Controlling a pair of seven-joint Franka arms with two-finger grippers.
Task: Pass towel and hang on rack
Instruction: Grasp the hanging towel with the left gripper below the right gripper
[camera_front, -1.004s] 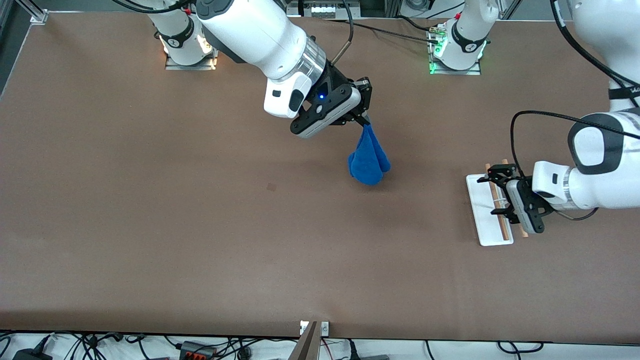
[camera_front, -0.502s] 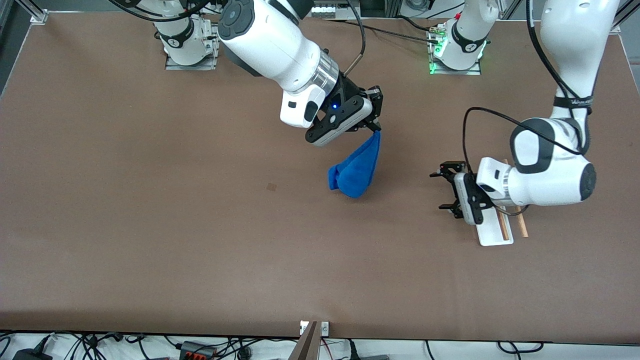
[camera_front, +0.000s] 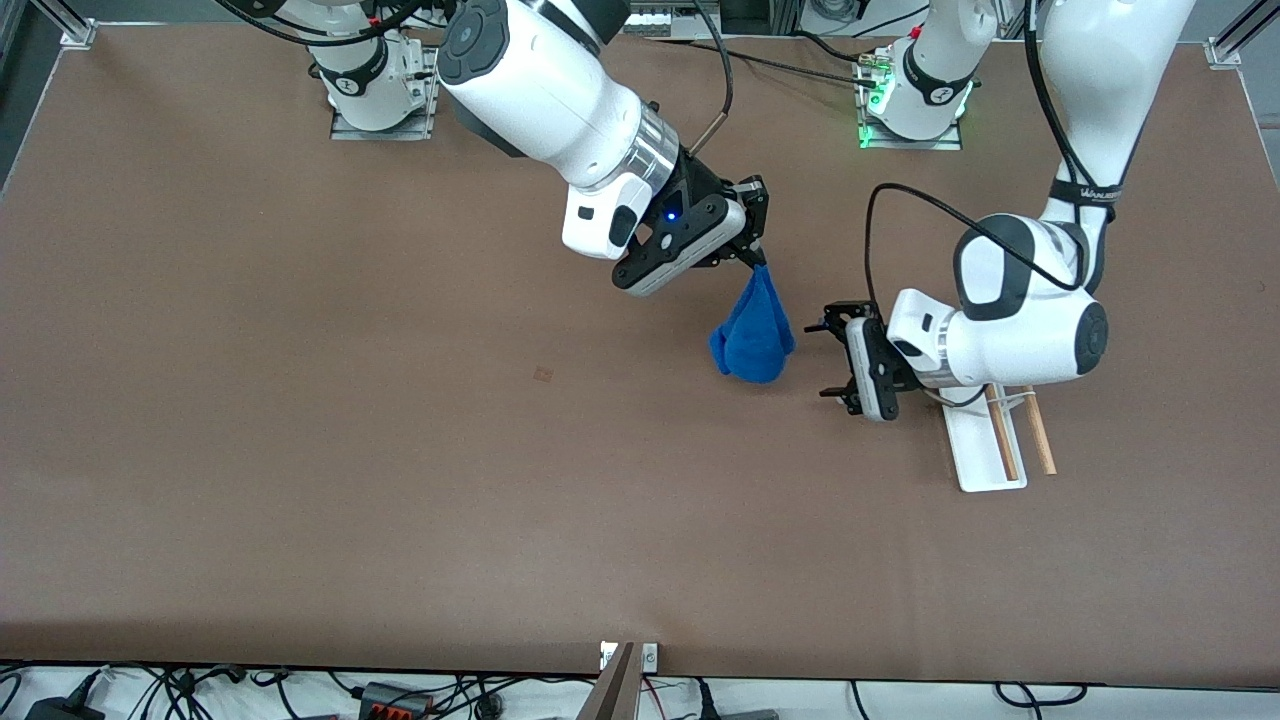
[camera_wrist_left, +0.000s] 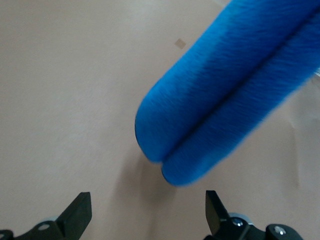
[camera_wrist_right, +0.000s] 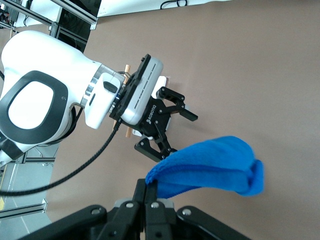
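My left gripper grabs the blue towel by its loose folded end (camera_front: 753, 360) next, to hang it on the rack (camera_front: 985, 462).
The bright blue towel (camera_front: 754, 328) hangs folded from my right gripper (camera_front: 756, 258), which is shut on its top corner above the middle of the table. In the right wrist view the towel (camera_wrist_right: 210, 170) trails from the shut fingertips (camera_wrist_right: 151, 189). My left gripper (camera_front: 833, 359) is open beside the hanging towel, jaws pointing at it, a short gap away. In the left wrist view the towel (camera_wrist_left: 225, 95) hangs just ahead of the spread fingers (camera_wrist_left: 80, 212). The rack (camera_front: 985, 462), white base with two wooden rods (camera_front: 1002, 440), stands under the left arm's wrist.
The two arm bases (camera_front: 372, 85) (camera_front: 915, 95) stand along the table edge farthest from the front camera. A black cable (camera_front: 905, 200) loops above the left wrist. A small dark mark (camera_front: 543, 374) lies on the brown table toward the right arm's end.
My left gripper has moved off the rack toward the towel, uncovering most of the rack. The towel has swung back under the right gripper toward the left gripper. The right gripper has barely moved.
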